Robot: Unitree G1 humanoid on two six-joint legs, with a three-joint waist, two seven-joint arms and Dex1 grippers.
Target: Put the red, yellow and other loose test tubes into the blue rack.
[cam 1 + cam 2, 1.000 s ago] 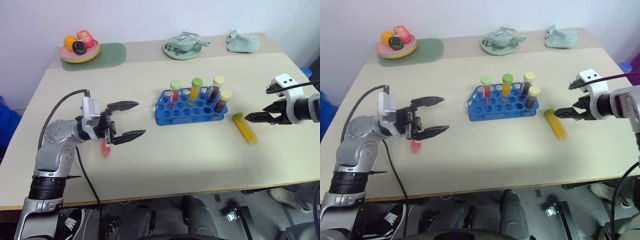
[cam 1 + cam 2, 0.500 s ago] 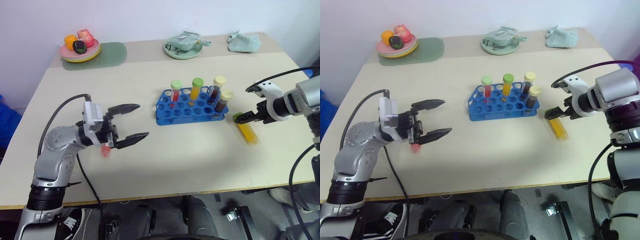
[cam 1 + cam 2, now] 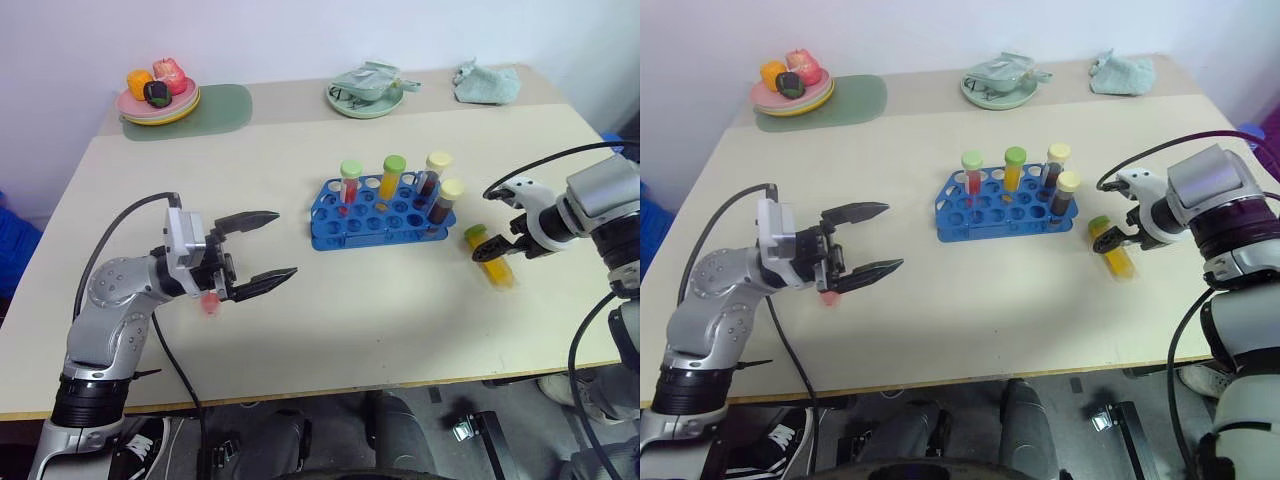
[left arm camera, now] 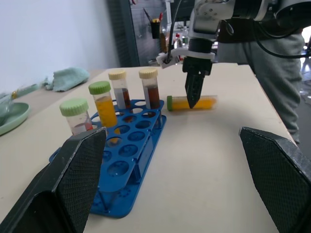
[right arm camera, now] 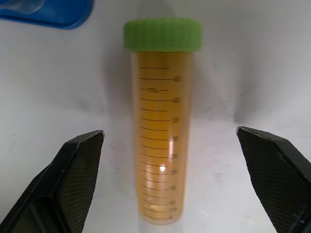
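Note:
My right gripper's fingers are beside the yellow tube's middle (image 3: 494, 264) (image 5: 160, 136), so it is time to close now. Closing now would catch the tube.
The blue rack (image 3: 372, 226) stands mid-table with several capped tubes upright in it. A yellow test tube (image 3: 493, 260) with a green cap lies on the table just right of the rack. My right gripper (image 3: 503, 243) points down over it, open, one finger on each side of the yellow tube (image 5: 163, 145), not touching it. A red test tube (image 3: 210, 301) lies on the table at the left, partly hidden under my left gripper (image 3: 284, 243). That gripper hovers above it, open and empty, and points toward the rack (image 4: 129, 160).
A plate (image 3: 130, 105) of toy fruit sits on a green mat (image 3: 225, 106) at the back left. A pale green dish (image 3: 366, 104) and a crumpled cloth (image 3: 487, 83) lie along the far edge. The table's front edge is near both arms.
My right gripper has tipped to point more steeply down and has sunk over the yellow tube. The left arm has stayed in place.

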